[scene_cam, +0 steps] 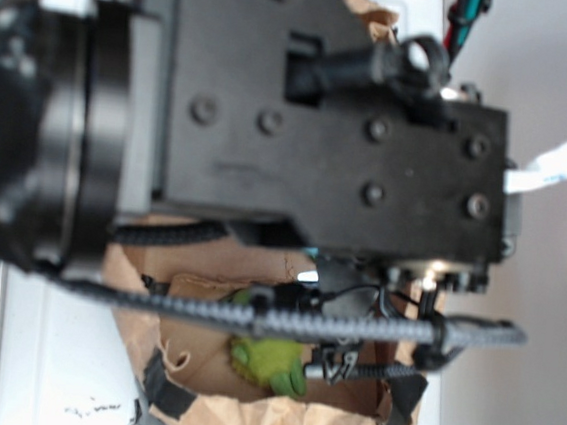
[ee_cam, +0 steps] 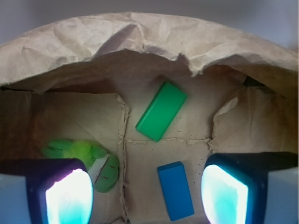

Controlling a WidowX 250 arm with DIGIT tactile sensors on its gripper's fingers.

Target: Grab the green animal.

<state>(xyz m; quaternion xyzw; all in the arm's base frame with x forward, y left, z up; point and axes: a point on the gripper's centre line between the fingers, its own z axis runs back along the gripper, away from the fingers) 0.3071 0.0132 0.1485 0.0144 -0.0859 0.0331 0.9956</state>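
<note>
The gripper should grab the green animal [ee_cam: 88, 157] next by its fuzzy lime-green body [ee_cam: 78, 150].
The green animal [ee_cam: 88, 157], a small fuzzy lime-green plush frog with a darker green head and white mouth, lies on the floor of a brown paper bag [ee_cam: 140, 37]. In the wrist view it sits at the lower left, partly behind my left finger. My gripper [ee_cam: 147, 196] is open above the bag floor, with a blue block between its fingers and nothing held. In the exterior view the frog [scene_cam: 269, 362] shows inside the bag [scene_cam: 243, 420] below the arm, and the fingers are hidden among cables.
A flat green rectangular block [ee_cam: 161, 111] lies toward the back of the bag. A blue block [ee_cam: 175, 190] lies on the bag floor between my fingers. The bag's crumpled paper walls rise all around. The arm's black body [scene_cam: 323, 116] fills most of the exterior view.
</note>
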